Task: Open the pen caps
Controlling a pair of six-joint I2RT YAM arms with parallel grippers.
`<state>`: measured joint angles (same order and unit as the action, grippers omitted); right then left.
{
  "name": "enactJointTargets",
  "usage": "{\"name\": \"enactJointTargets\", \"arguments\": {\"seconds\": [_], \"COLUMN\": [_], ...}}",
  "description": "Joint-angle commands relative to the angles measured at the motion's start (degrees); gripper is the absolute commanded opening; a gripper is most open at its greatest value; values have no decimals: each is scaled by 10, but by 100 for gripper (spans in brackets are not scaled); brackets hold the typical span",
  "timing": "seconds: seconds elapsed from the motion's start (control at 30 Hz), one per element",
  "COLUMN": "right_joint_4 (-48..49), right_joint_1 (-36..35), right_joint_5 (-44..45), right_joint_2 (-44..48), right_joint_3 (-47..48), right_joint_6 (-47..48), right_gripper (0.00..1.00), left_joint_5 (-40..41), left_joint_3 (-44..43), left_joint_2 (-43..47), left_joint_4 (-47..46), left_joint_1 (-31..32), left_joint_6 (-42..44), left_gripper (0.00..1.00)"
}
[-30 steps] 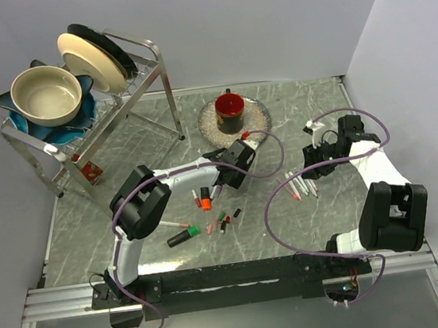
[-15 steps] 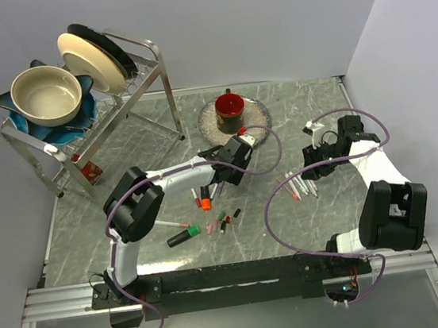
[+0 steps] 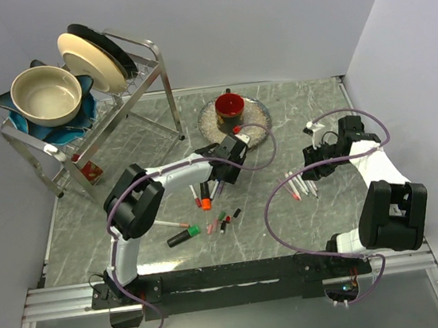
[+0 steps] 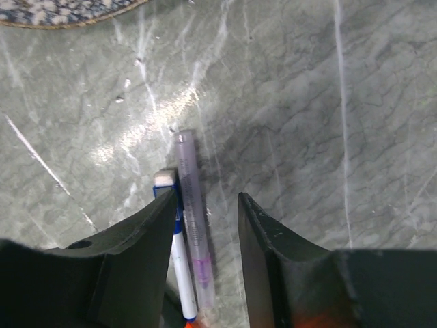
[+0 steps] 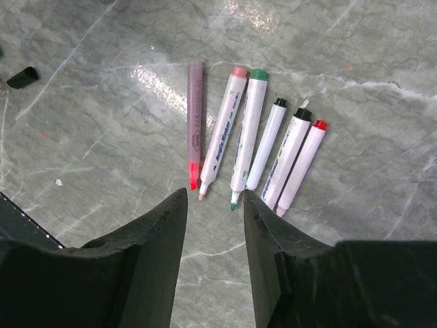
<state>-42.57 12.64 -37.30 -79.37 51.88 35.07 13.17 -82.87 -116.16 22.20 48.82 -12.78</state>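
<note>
The translucent purple pen would stay on the tabletop if I lifted my left gripper now, because my fingers are wide apart beside the pen.
My left gripper (image 3: 220,176) (image 4: 208,201) is open and low over the table. A translucent purple pen (image 4: 190,205) lies between its fingers, and a white pen with blue print (image 4: 179,263) lies against the left finger. My right gripper (image 3: 310,170) (image 5: 215,198) is open and empty, just short of a row of several uncapped pens (image 5: 252,140) (image 3: 300,184) with bare tips. Small loose pen caps (image 3: 222,218), green, black and red, lie mid-table. One black cap (image 5: 22,76) shows in the right wrist view. An orange-capped marker (image 3: 205,201) and a thick black marker with a green cap (image 3: 183,235) lie near them.
A metal dish rack (image 3: 142,61) with bowls and plates stands at the back left. A red mug (image 3: 229,105) sits on a round patterned mat (image 3: 257,115) behind my left gripper. Purple cables loop over the table by both arms.
My left gripper has moved a little back and to the left over the pens. The right arm has not moved.
</note>
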Motion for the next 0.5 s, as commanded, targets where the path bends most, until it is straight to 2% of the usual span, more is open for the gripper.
{"name": "enactJointTargets", "arguments": {"seconds": [0.0, 0.47], "right_joint_4": [-8, -10], "right_joint_1": [5, 9], "right_joint_5": [-15, -19], "right_joint_2": [-4, -3], "right_joint_3": [21, 21], "right_joint_6": [10, 12], "right_gripper": [47, 47], "left_joint_5": [-23, -22], "left_joint_3": [-16, -21], "left_joint_2": [5, -12], "left_joint_4": [-5, 11], "left_joint_1": [0, -10], "left_joint_6": [-8, -14], "left_gripper": [45, 45]}}
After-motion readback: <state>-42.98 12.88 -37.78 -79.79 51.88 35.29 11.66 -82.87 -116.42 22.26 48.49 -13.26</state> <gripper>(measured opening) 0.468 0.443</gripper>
